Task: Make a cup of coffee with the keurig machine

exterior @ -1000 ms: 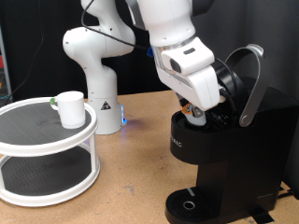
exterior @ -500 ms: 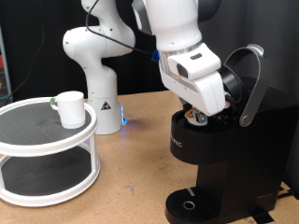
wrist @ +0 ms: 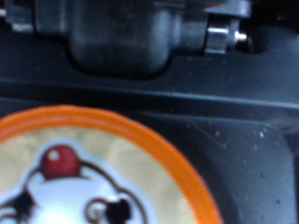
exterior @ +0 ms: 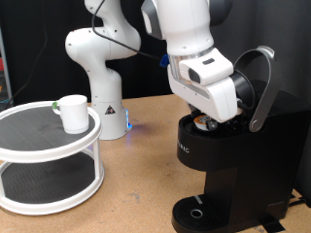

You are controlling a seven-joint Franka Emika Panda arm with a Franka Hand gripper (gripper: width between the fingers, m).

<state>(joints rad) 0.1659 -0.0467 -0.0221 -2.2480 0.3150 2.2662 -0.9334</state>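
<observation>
My gripper releases the orange-rimmed pod next, since it sits level in the machine's open pod chamber [exterior: 197, 126] and would rest there if my gripper opened now.
The keurig machine [exterior: 228, 165] stands at the exterior view's right, black, with its silver-handled lid [exterior: 260, 83] raised. My gripper [exterior: 206, 115] hangs just over the open pod chamber, its fingertips hidden behind the hand. A pod with an orange rim and a printed foil top [wrist: 84, 177] sits in the chamber and fills the lower left of the wrist view; a sliver of it shows in the exterior view [exterior: 201, 121]. No fingers show in the wrist view. The cup [exterior: 71, 112], a white mug, stands on the top tier of a round white shelf stand [exterior: 49, 155] at the exterior view's left.
The arm's white base [exterior: 102, 87] stands at the back between the stand and the machine. The machine's drip tray [exterior: 199, 212] is at the bottom with nothing on it. Bare wooden table [exterior: 136, 184] lies between stand and machine.
My hand has shifted slightly down and towards the exterior view's right, lower over the pod chamber. The pod has gone down into the chamber. The mug has not moved.
</observation>
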